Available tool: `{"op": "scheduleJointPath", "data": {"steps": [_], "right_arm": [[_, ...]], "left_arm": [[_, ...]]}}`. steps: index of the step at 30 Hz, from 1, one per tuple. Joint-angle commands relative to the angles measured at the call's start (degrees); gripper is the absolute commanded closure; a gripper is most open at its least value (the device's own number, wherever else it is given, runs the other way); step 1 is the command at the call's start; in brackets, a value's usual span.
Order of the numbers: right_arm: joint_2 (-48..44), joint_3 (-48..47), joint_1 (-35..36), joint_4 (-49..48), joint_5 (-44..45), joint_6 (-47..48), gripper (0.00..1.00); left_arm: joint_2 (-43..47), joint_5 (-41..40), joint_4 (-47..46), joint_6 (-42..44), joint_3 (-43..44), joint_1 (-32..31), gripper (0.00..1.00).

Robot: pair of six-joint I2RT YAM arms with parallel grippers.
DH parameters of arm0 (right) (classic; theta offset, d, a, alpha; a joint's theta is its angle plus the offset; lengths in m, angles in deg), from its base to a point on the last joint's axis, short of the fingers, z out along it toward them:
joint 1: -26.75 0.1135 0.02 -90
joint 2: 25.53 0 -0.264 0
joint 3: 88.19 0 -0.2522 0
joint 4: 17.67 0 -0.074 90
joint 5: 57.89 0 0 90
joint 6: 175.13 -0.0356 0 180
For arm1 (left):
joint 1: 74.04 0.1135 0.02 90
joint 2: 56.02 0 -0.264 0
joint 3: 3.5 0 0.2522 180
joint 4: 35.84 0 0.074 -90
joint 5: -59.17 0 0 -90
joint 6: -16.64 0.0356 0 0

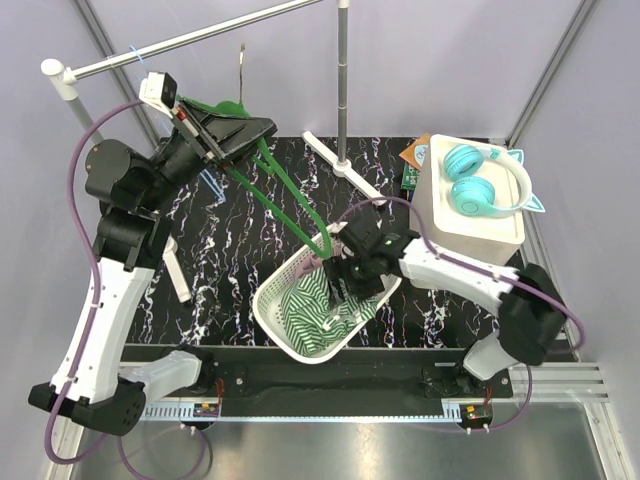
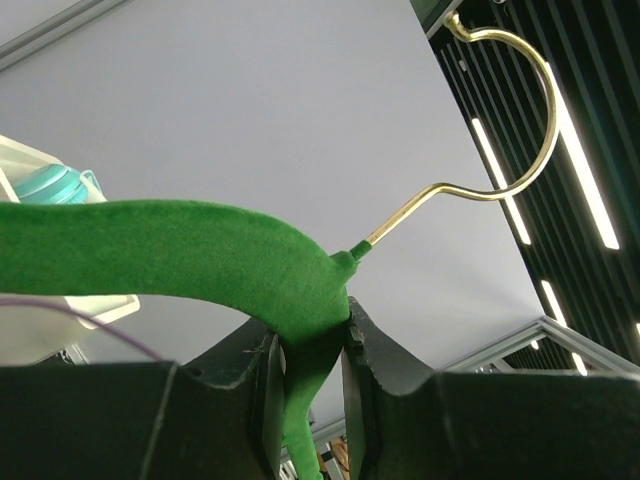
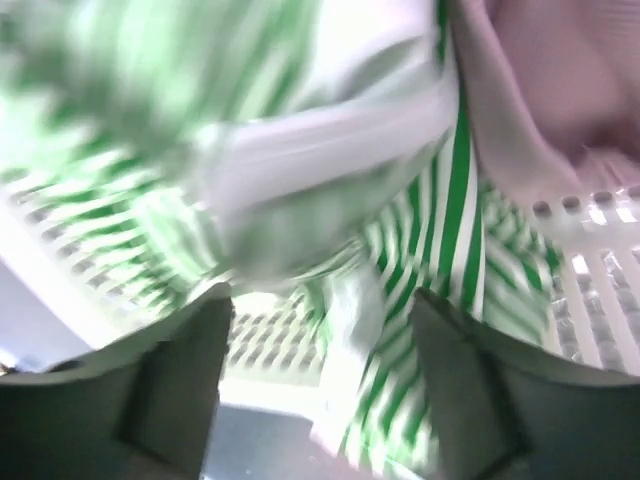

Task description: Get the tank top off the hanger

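I will next grab the green velvet hanger (image 1: 290,195) with my right gripper by the end of its arm near the basket, so its brass hook stays free to hang on the bar.
My left gripper (image 1: 240,118) is raised at the back left and shut on the green velvet hanger (image 1: 290,195) just below its brass hook (image 2: 510,130). In the left wrist view the hanger (image 2: 180,250) sits squeezed between the jaws of that gripper (image 2: 312,345). One hanger arm slopes down to the far rim of the white basket (image 1: 268,300). The green-and-white striped tank top (image 1: 310,305) lies bunched in that basket. My right gripper (image 1: 345,285) hovers over it, open. Its wrist view shows the blurred striped tank top (image 3: 440,230) in front of the spread gripper (image 3: 320,320), with nothing pinched.
A white box (image 1: 480,225) with teal headphones (image 1: 480,182) stands at the back right. A metal pole (image 1: 343,80) on a white foot rises at the back centre. A horizontal rail (image 1: 180,42) crosses the upper left. The basket mesh (image 3: 600,290) shows beneath the cloth.
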Motion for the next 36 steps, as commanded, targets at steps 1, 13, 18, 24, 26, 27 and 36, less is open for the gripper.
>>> {"op": "scheduleJointPath", "data": {"steps": [1, 13, 18, 24, 26, 27, 36], "right_arm": [[-10.5, -9.7, 0.1, 9.7, 3.2, 0.6, 0.04], [-29.3, -26.3, 0.1, 12.8, 3.5, 2.8, 0.0], [-29.3, -33.8, 0.1, 10.5, -3.0, 7.6, 0.0], [-24.7, -38.6, 0.1, 6.1, -5.6, 9.7, 0.04], [-23.3, -39.6, 0.1, 4.4, -6.2, 10.2, 0.13], [-21.7, -40.4, 0.1, 4.0, -6.2, 10.3, 0.16], [-14.8, -42.6, 0.1, 1.1, -4.1, 11.1, 0.43]], "left_arm": [[-2.5, 1.5, -3.2, 1.9, 0.9, 0.3, 1.0], [-6.8, 1.2, -1.3, 7.3, 1.3, 0.3, 1.0], [-8.6, 0.8, -1.5, 7.0, 1.3, 0.2, 1.0], [-9.0, -0.3, -1.5, 6.9, 0.8, 0.1, 1.0], [-8.9, -0.5, -1.7, 6.6, 0.4, 0.1, 1.0], [-8.9, -0.7, -1.8, 6.4, 0.2, 0.1, 1.0], [-8.0, -0.6, -3.2, 4.6, -2.0, 0.0, 1.0]]}}
